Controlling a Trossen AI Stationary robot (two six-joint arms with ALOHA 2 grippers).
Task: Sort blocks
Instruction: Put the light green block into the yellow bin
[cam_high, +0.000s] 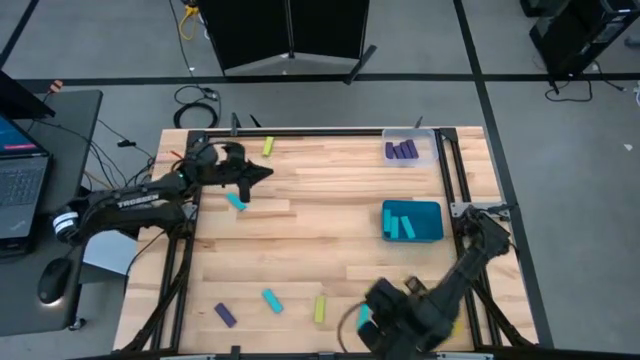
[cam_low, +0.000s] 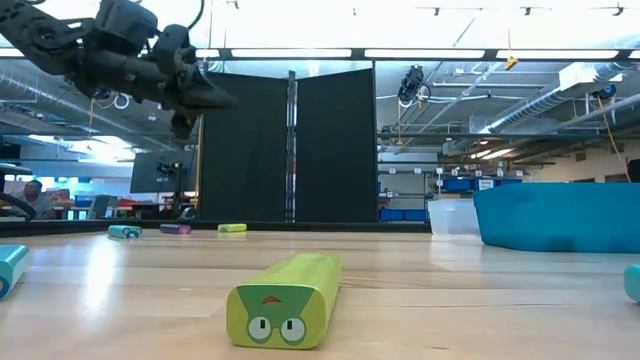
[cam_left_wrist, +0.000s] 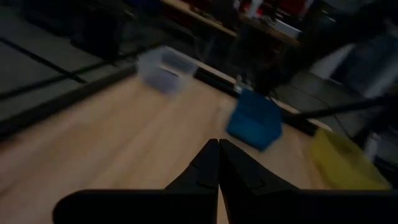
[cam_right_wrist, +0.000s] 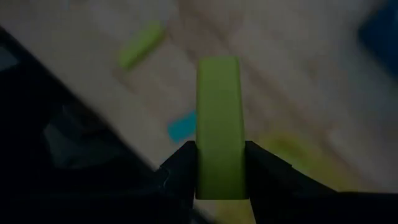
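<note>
My right gripper needs to move the yellow-green block (cam_right_wrist: 221, 124) about 14 cm across, over the yellow tray (cam_right_wrist: 298, 158), and lower it about 8 cm before opening: the block hangs high above the tray, off to the tray's side.
My right gripper (cam_right_wrist: 217, 180) is at the table's near edge (cam_high: 385, 312), shut on a yellow-green block (cam_right_wrist: 217, 124). My left gripper (cam_high: 262, 172) hangs shut above the far left of the table, high in the low view (cam_low: 205, 98), holding nothing. A cyan block (cam_high: 236, 202) lies flat just near of it, and a yellow-green block (cam_high: 268, 146) lies farther back. Near the near edge lie a purple block (cam_high: 225, 315), a cyan block (cam_high: 272, 300) and a yellow-green block (cam_high: 320, 308), the last one large in the low view (cam_low: 290, 300). My right gripper pinches the yellow-green block between its two fingers (cam_right_wrist: 183, 165), one on each long side, near the block's end (cam_right_wrist: 217, 177). The rest of the block sticks straight out beyond the fingertips. It looks lifted clear, with the blurred table far behind it.
A clear tray (cam_high: 425, 158) with purple blocks stands at the far right corner. A teal tray (cam_high: 432, 222) with cyan blocks sits by the right edge. A patch of yellow (cam_high: 455, 326) shows under my right arm. The middle of the table is bare wood.
</note>
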